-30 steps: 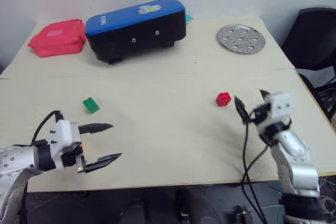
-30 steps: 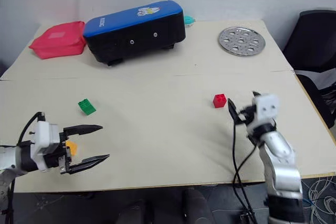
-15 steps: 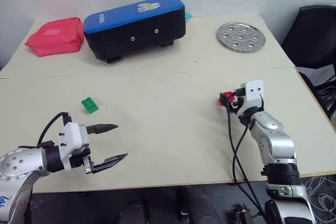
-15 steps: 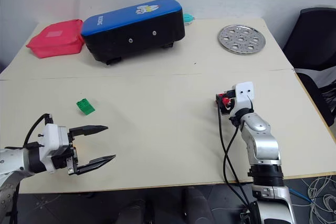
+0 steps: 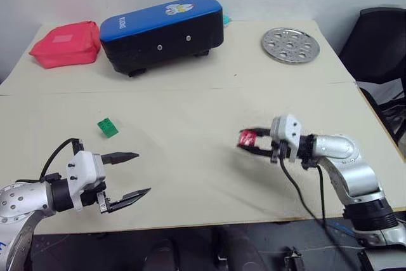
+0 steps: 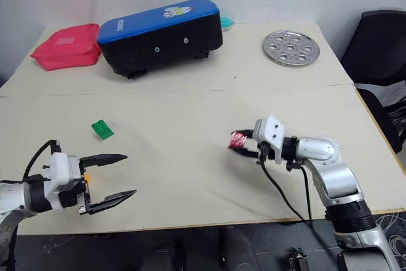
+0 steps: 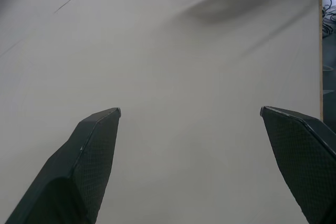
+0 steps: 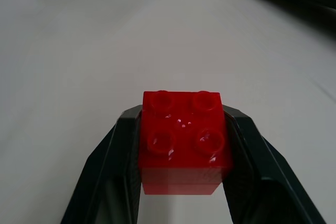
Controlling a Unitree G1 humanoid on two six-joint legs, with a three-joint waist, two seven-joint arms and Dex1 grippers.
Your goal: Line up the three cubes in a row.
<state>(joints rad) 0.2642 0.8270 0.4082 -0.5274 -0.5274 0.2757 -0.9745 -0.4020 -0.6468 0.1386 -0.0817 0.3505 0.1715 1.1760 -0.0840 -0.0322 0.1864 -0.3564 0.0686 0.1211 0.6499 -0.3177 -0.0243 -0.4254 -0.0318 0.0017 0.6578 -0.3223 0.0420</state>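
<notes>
The red cube (image 5: 247,138) (image 8: 184,142) is hanging above the table, so it's too early to let go. My right gripper should keep holding the cube and first move it about 6 cm to the left and about 4 cm down.
My right gripper (image 5: 248,139) is shut on the red cube (image 5: 247,138) and holds it just above the table, right of the middle. In the right wrist view the studded red cube (image 8: 184,142) sits clamped between both fingers (image 8: 113,166). The green cube (image 5: 108,127) lies on the table at the left. My left gripper (image 5: 143,172) hovers open near the front left edge, below the green cube, with nothing between its fingers (image 7: 94,150). A sliver of the orange-yellow cube (image 6: 87,179) peeks out behind the left gripper and is mostly hidden.
A blue and black case (image 5: 162,33) stands at the back. Beside it, at the back left, lies a red pouch (image 5: 65,44). A round metal plate with holes (image 5: 290,45) sits at the back right. A black chair (image 5: 380,36) stands past the table's right edge.
My right gripper has shut on the red cube and carried it left, toward the middle of the table. The left gripper stays open in about the same place.
</notes>
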